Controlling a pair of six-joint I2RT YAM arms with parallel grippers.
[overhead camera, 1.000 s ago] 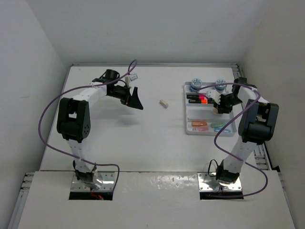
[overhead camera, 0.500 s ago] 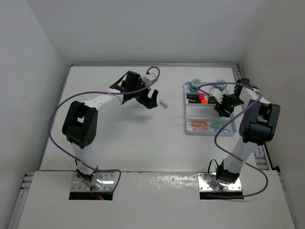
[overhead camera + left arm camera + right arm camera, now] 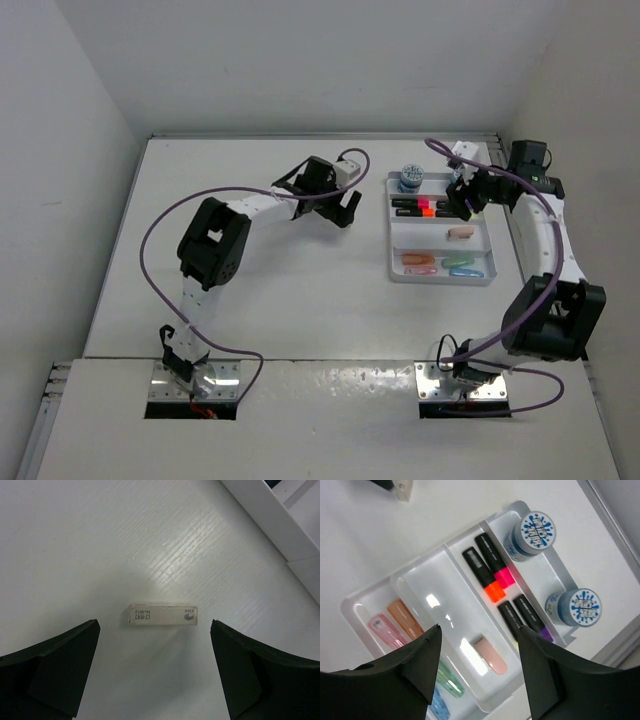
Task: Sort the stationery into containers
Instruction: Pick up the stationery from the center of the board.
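Observation:
My left gripper is to grab the tiny beige block by its short ends next, so the block's long sides stay free for my right gripper.
The beige block point(image 3: 163, 615) lies flat on the table between my left gripper's point(image 3: 153, 630) open jaws, just ahead of the fingertips. In the top view the left gripper point(image 3: 340, 208) hides it. My right gripper point(image 3: 479, 629) is open and empty above the white tray point(image 3: 420, 585), over a peach stub point(image 3: 490, 655) in the middle section. Black markers with orange point(image 3: 482, 575) and pink point(image 3: 495, 560) ends lie in one row, two more beside them. Two blue-white pots point(image 3: 537, 530) stand in the end row. Pastel stubs point(image 3: 402, 617) fill the near row.
The tray point(image 3: 440, 278) sits at the right of the table, its corner point(image 3: 270, 510) just right of the block. One pot point(image 3: 410, 177) shows in the top view; my right gripper point(image 3: 462, 200) covers the other. Walls close the table's far and side edges.
My left arm swung right across the table and now sits over the beige block. My right gripper rose and drew back from the tray's middle section, where a peach stub now shows.

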